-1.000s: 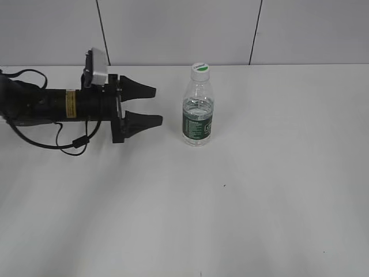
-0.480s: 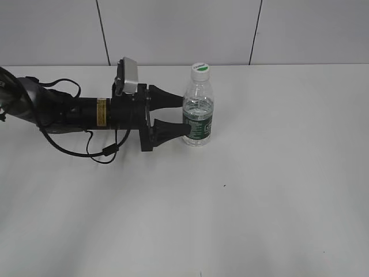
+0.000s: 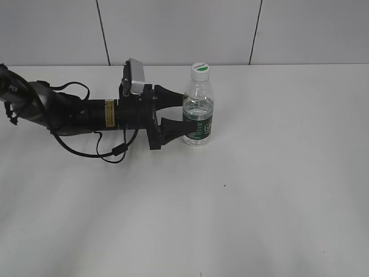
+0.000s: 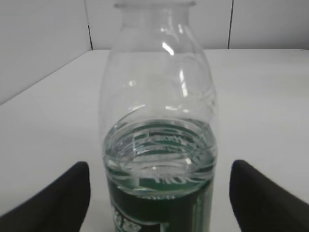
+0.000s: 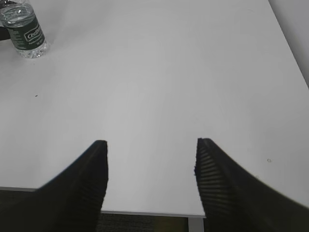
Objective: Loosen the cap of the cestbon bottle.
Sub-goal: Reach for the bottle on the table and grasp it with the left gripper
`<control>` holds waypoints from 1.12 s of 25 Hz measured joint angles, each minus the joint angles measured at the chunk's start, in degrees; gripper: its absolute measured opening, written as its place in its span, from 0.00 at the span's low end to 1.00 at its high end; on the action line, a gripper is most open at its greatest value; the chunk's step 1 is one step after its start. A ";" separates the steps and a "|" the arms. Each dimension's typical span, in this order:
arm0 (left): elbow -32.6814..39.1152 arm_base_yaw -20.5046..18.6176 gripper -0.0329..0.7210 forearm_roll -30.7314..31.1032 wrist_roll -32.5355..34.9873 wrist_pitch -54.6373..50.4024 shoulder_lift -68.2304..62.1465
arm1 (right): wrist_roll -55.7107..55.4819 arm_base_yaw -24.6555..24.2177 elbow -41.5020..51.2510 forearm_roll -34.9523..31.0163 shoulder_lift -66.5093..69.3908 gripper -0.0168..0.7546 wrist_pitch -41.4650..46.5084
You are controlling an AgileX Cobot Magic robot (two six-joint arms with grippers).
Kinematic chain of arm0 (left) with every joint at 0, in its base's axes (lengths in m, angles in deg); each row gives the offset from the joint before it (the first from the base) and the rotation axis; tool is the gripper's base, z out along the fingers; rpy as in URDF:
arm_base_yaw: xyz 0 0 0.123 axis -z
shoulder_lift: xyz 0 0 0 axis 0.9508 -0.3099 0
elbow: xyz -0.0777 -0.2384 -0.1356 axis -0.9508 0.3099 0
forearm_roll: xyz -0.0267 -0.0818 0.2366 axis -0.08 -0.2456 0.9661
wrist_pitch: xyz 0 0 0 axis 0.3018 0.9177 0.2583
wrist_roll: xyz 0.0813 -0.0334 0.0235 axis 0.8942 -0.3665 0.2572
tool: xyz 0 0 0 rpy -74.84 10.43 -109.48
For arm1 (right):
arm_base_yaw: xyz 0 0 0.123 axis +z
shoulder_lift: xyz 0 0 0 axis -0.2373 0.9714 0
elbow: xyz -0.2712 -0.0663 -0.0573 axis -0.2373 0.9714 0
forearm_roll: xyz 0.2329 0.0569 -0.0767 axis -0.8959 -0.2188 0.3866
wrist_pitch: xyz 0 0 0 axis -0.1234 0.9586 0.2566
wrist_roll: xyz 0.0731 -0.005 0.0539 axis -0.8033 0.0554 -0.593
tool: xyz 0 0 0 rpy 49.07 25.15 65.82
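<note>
I will take hold of the bottle by its labelled lower body (image 3: 199, 124) with my left gripper next, so the bottle's white cap (image 3: 200, 71) stays free to loosen.
The cestbon bottle (image 3: 198, 115) stands upright on the white table, clear with a dark green label and water up to mid-height. Its white cap (image 3: 200, 68) with a green patch sits on the neck. My left gripper (image 3: 184, 112) lies level with the table and is open, one finger on each side of the bottle's lower body. In the left wrist view the bottle (image 4: 159, 145) fills the middle, with a gap between it and each black finger of the gripper (image 4: 160, 169); the cap is cut off above. My right gripper (image 5: 150, 142) is open and empty near the table's front edge, far from the bottle (image 5: 26, 31).
The left arm's black cable (image 3: 109, 153) loops on the table beside the arm. A grey panelled wall (image 3: 184, 29) runs behind the table. The table's front edge (image 5: 145, 212) lies just under the right gripper's fingers.
The left arm has slid to the right along the table; its open fingers, formerly short of the bottle, now straddle its lower body. The bottle has not moved.
</note>
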 joint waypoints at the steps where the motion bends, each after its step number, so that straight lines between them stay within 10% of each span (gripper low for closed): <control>1: -0.60 0.00 0.75 0.00 -0.18 0.00 -0.61 | 0.00 0.00 0.00 0.00 0.00 0.60 0.00; 28: -7.17 4.84 0.75 -3.00 -1.47 -0.05 -5.90 | 0.00 0.00 0.00 0.00 0.00 0.60 0.00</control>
